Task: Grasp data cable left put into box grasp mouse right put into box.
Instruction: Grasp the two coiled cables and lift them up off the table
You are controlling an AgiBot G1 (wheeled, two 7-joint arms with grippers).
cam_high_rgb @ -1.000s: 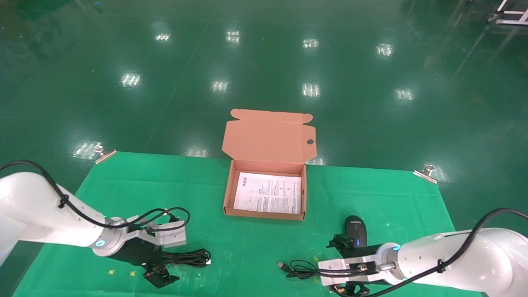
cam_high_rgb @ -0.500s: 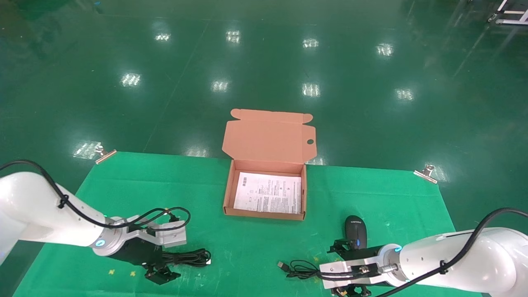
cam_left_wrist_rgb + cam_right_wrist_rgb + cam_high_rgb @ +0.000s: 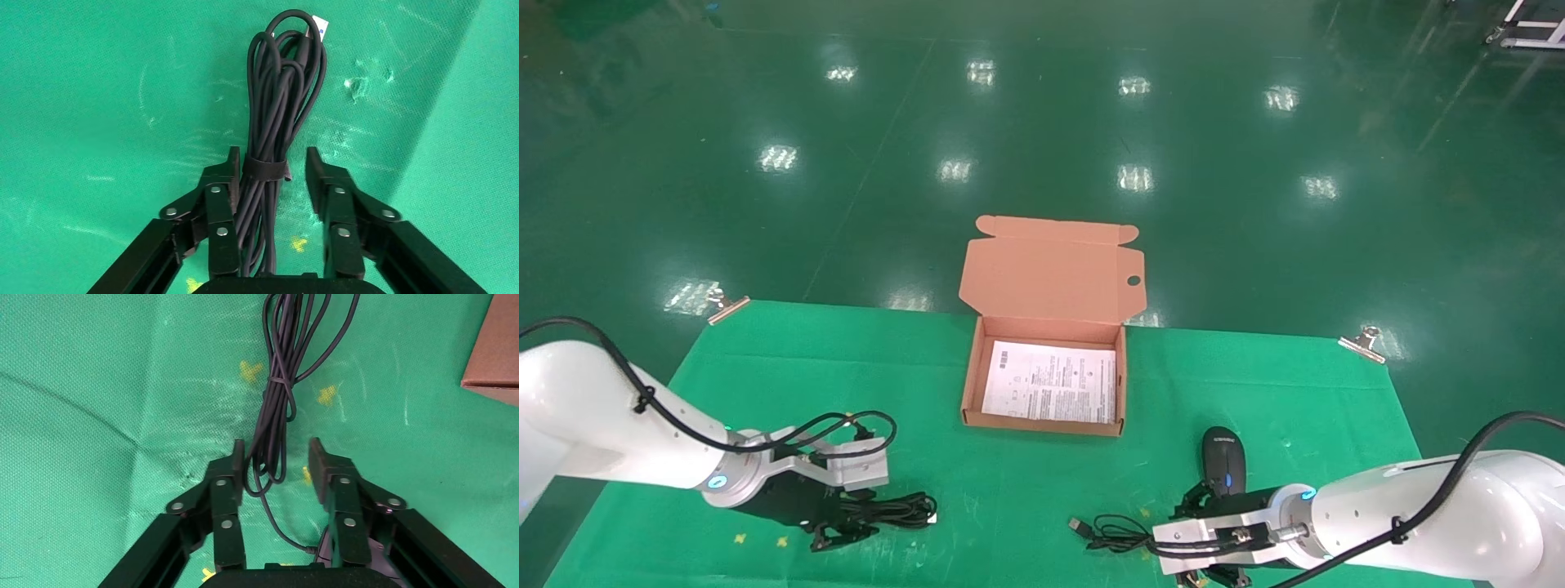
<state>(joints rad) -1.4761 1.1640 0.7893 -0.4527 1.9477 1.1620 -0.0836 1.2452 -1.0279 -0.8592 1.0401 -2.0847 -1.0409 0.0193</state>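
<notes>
My right gripper grips the mouse's cord by its gathered loops between tie and mouse next, since a slack single piece of the cord runs to the mouse.
The data cable lies on the green cloth at the near left, its pale plug tip pointing right. My left gripper is open and straddles the bundle at its band. In the left wrist view the gripper has one finger against the cable and the other apart from it. The black mouse lies at the near right. My right gripper is open at the mouse's near end. In the right wrist view the gripper has the mouse's cord between its jaws. The box stands open mid-table.
The box's lid stands up at the back, and a white printed sheet lines the bottom. The mouse cord and its USB plug lie left of the right gripper. Metal clips hold the cloth's far corners.
My left gripper's jaws have narrowed round the data cable bundle. My right gripper has dropped lower, by the mouse's near end.
</notes>
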